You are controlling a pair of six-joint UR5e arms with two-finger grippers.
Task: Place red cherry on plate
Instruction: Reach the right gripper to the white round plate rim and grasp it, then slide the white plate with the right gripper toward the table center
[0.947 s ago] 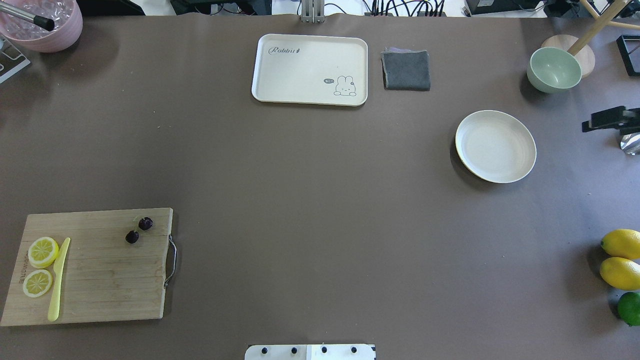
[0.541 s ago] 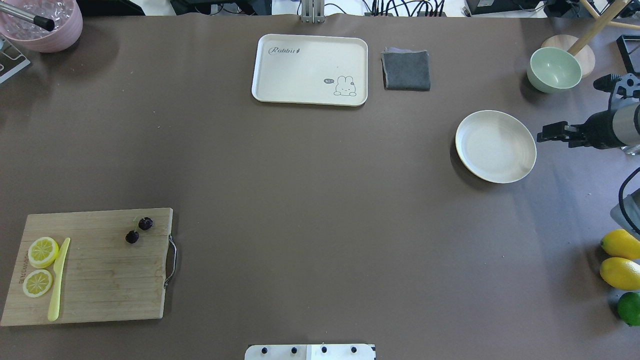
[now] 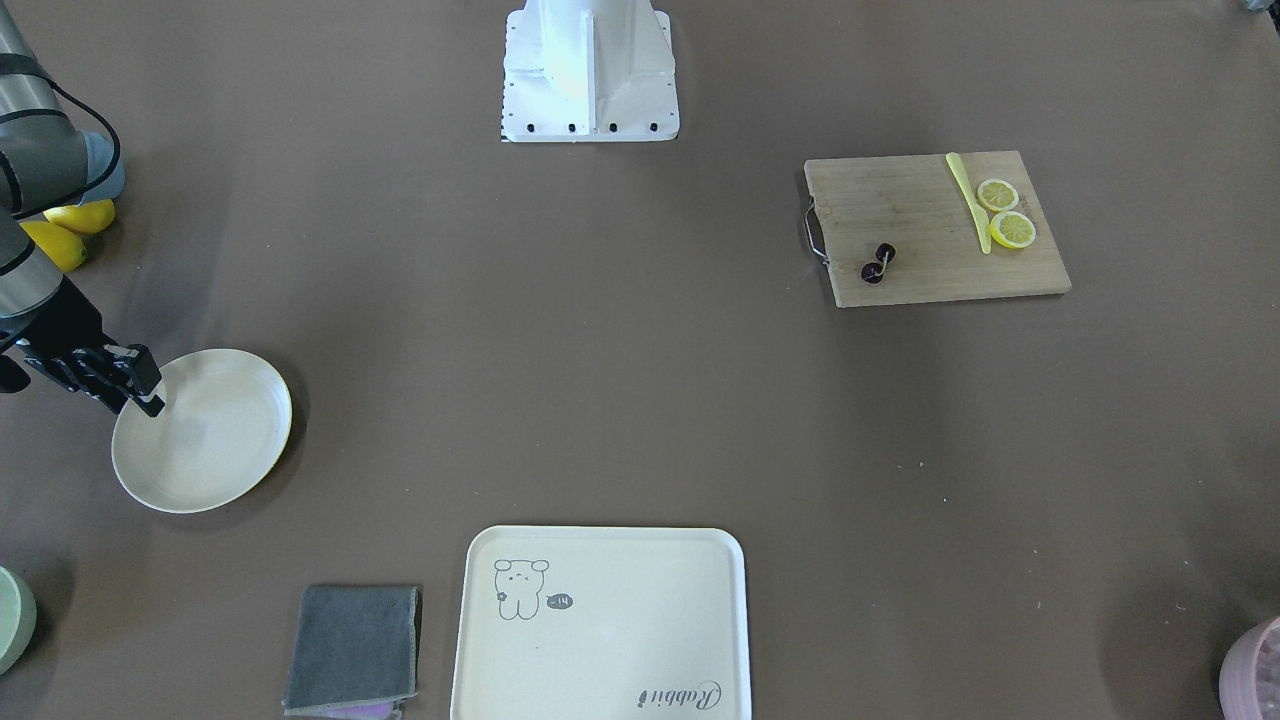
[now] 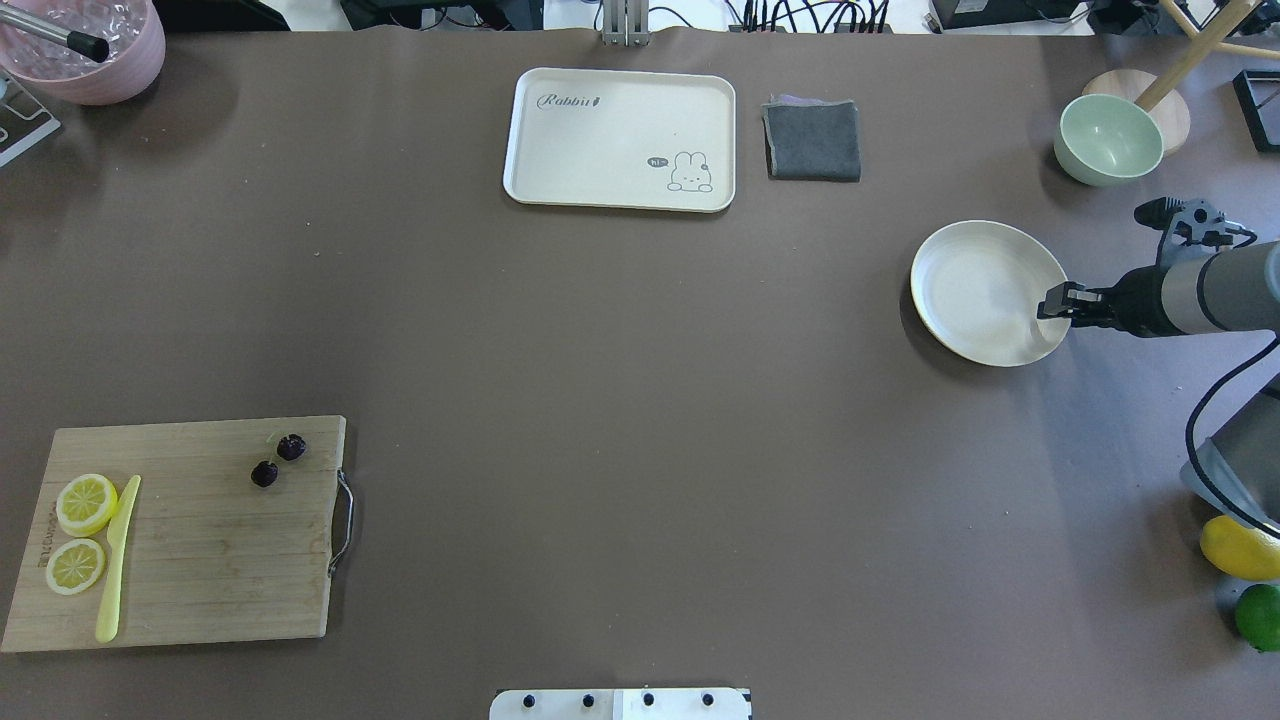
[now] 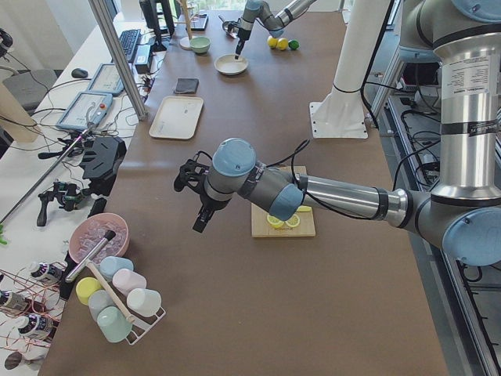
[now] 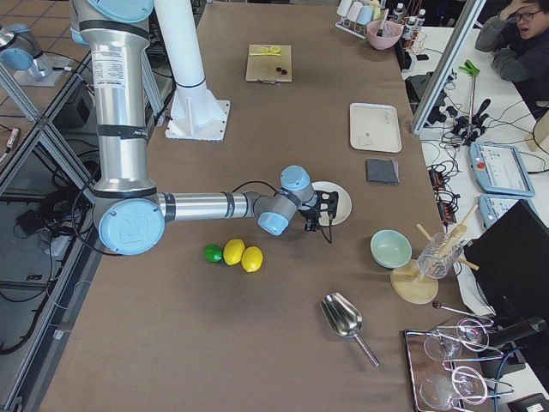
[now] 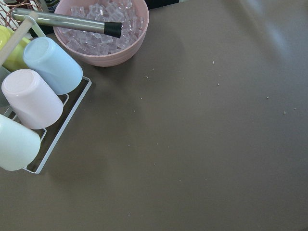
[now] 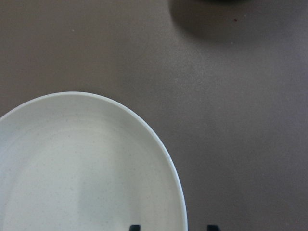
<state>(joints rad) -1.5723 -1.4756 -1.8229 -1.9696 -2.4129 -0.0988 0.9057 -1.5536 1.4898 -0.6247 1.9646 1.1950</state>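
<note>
The round cream plate needs to come over for the red cherry, so my right gripper will grab the plate by its rim (image 8: 181, 192) next.
The red cherry (image 4: 265, 473), a pair of tiny dark fruits, lies on the wooden cutting board (image 4: 200, 570) at the near left; it also shows in the front view as the cherry (image 3: 873, 271). The plate (image 4: 960, 290) is round, cream-white and bare, at the far right. My right gripper (image 4: 1050, 303) hovers at the plate's right rim, partly closed and closing, holding nothing yet. In the right wrist view its dark fingertips (image 8: 134, 227) stand apart on either side of the plate rim (image 8: 163, 149). My left gripper (image 5: 201, 219) shows only in the left side view, off the board's far side, so I cannot tell its state.
Two lemon slices (image 4: 85, 503) and a yellow knife (image 4: 117, 560) share the board. A cream tray (image 4: 560, 140), grey cloth (image 4: 812, 140) and green bowl (image 4: 1108, 138) line the far edge. A lemon (image 4: 1240, 548) and a lime (image 4: 1258, 615) sit near right. A pink ice bowl (image 7: 103, 29) and a cup rack (image 7: 62, 120) lie below the left wrist.
My right arm has swung in from the table's right edge, and its gripper now reaches the plate's right rim. The arm now hides one lemon. The cherry and plate have not moved.
</note>
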